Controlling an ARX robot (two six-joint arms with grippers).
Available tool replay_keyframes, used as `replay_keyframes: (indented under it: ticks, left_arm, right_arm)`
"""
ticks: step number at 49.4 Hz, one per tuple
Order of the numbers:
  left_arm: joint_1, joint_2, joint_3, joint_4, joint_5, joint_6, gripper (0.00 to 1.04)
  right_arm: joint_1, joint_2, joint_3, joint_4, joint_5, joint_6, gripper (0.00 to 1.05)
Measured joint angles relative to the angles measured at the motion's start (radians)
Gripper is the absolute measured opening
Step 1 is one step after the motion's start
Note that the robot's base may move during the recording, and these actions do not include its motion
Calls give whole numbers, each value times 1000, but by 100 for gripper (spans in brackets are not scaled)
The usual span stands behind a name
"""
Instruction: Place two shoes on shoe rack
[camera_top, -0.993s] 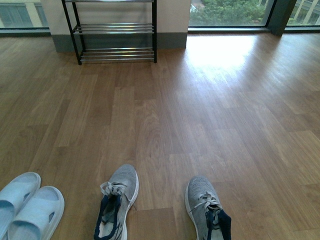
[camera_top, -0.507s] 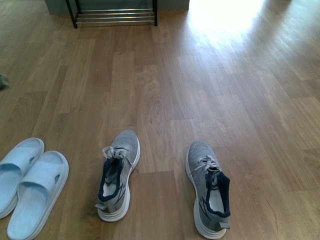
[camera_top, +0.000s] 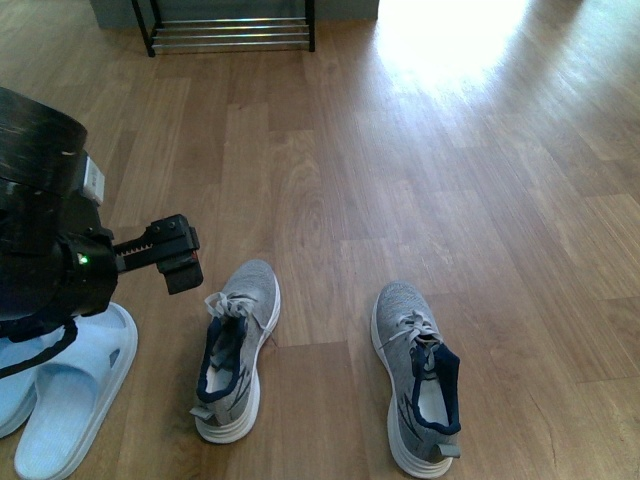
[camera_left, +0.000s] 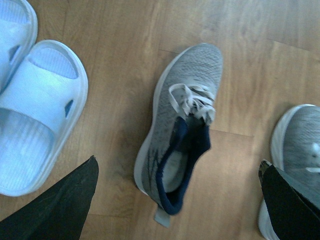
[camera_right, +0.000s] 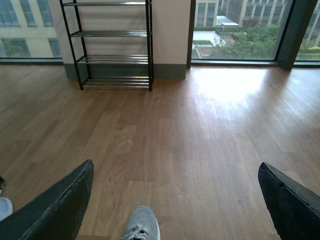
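Next, the left gripper grabs the grey shoe by its side beside the shoe's open collar, since the shoe's toe slopes off round.
Two grey knit shoes lie on the wooden floor, toes pointing toward the rack: the left one and the right one. My left arm hangs over the floor just left of the left shoe. In the left wrist view my left gripper is open above that shoe's navy heel collar, apart from it, and the other shoe shows beside one finger. My right gripper is open and holds nothing; one grey toe peeks in below it. The black shoe rack with chrome bars stands far off against the wall, only its lowest tier showing in the front view.
A pair of pale blue slide sandals lies left of the shoes, partly under my left arm, and appears again in the left wrist view. Wooden floor stretches between the shoes and the rack. Large windows sit right of the rack.
The front view tilted down, so both shoes show whole and most of the rack left the frame. My left arm has come into view from the left, over the sandals.
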Motion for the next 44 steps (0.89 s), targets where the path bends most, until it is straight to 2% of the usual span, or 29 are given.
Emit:
replay_keyframes:
  ticks: [8,17,37,44]
  left_arm:
    - [9,195,144,-64,-24,28,95]
    - [-9,342,237,-90,47,42,95]
    - [-19,519,380,-150,46,73,95]
    - [-27,581,446,-149,86,96,95]
  right_arm:
    - [0,0,0,0,0,0,95]
    - [0,0,0,0,0,0,95]
    - [0,0,0,0,0,0,95]
    - [0,0,0,0,0,0,95]
